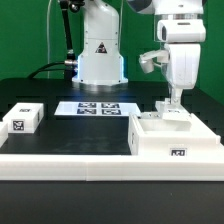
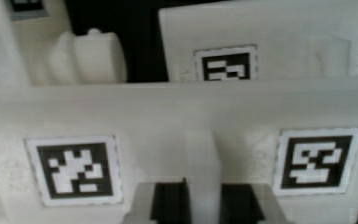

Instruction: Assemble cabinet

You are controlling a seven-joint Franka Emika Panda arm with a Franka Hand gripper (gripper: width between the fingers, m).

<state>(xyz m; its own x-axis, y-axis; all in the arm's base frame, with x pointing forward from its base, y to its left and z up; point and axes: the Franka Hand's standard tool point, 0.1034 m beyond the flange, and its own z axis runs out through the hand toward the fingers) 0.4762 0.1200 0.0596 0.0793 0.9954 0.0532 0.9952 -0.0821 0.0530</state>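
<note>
The panel rises above the box's top (image 1: 150,122) in the exterior view and would tip if my gripper opened now, so my gripper should keep holding it and move about 9 cm outward first, then let go.
The cabinet's large white box (image 1: 172,143) stands at the front on the exterior view's right, with one tag on its near face. A white panel (image 1: 172,113) is held by its small handle at the box's open top. My gripper (image 1: 175,103) holds this panel. In the wrist view my gripper (image 2: 204,205) has its two dark fingers (image 2: 167,203) close together, with the panel's narrow white handle (image 2: 204,190) between them. Tags (image 2: 73,170) lie on the white face on either side. A further tagged panel (image 2: 226,67) stands beyond. A small tagged white piece (image 1: 22,120) lies apart on the exterior view's left.
The marker board (image 1: 95,108) lies flat on the black table in front of the white robot base (image 1: 100,55). A white ledge (image 1: 60,160) runs along the table's front. A rounded white part (image 2: 91,55) shows beside the far panel in the wrist view.
</note>
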